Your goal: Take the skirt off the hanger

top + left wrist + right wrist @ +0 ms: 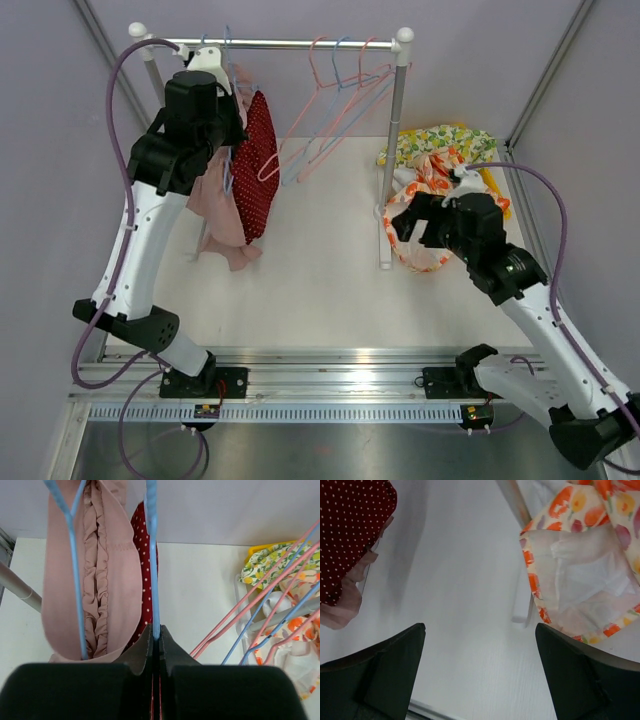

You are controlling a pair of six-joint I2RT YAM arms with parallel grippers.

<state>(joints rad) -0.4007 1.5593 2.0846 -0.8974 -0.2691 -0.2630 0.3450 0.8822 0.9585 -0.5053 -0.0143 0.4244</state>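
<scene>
Next, the right gripper picks up the red skirt by its hanging hem (261, 208) (364, 546), leaving the hanger wire free, to remove the skirt from the hanger.
A pink ruffled skirt (215, 205) (115, 570) and a dark red white-dotted skirt (258, 165) (145, 580) hang side by side on blue hangers at the rack's left end. My left gripper (156, 630) is up at the rail (300, 43), shut on a blue hanger wire (152, 555) that runs down in front of the red skirt. In the top view its fingers are hidden behind the wrist. My right gripper (400, 222) (480, 627) hangs open over the table, right of the rack post (395, 150), with nothing between its fingers. The red skirt's hem (350, 530) shows at its far left.
Several empty pink and blue hangers (340, 90) hang on the rail's right half. An orange floral garment (425, 200) (580, 580) and a yellow floral one (440, 142) lie in a pile at the right. The rack's foot (522, 617) stands beside that pile.
</scene>
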